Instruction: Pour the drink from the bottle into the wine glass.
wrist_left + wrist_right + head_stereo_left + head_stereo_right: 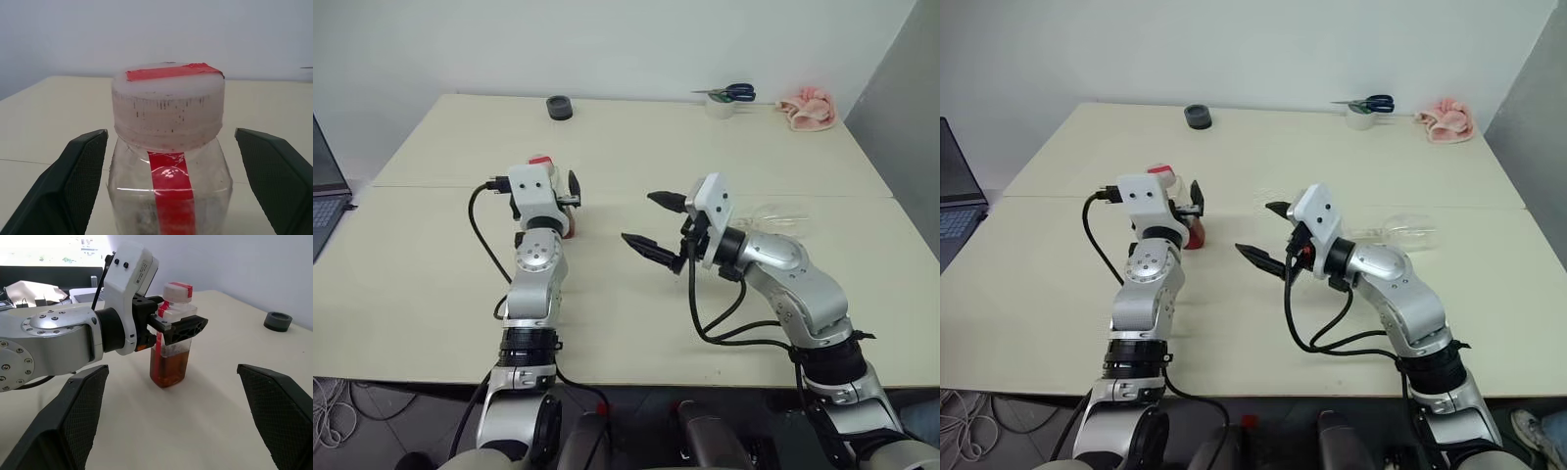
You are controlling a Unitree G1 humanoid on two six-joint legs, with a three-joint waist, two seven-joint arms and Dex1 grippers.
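The bottle's upper body (169,169) is between my left gripper's fingers, below the whitish cap (167,105), so they would hold it if they closed now. My left gripper should close next.
The bottle (170,350) stands upright on the table, clear, with a red strip and a whitish cap (167,105). Amber drink (167,366) fills its lower part. My left gripper (170,133) is open, one black finger on each side of the bottle just below the cap, with a gap on both sides. My right gripper (641,217) is open and empty, hanging over the table to the right of the bottle and pointing toward it. The wine glass (1402,231) is behind my right forearm; it looks to be lying on its side and is partly hidden.
A black roll of tape (560,107) sits at the table's far edge. Scissors (728,93) rest on a tape roll at the far right, beside a pink cloth (808,108). A laptop (325,196) pokes in at the left edge.
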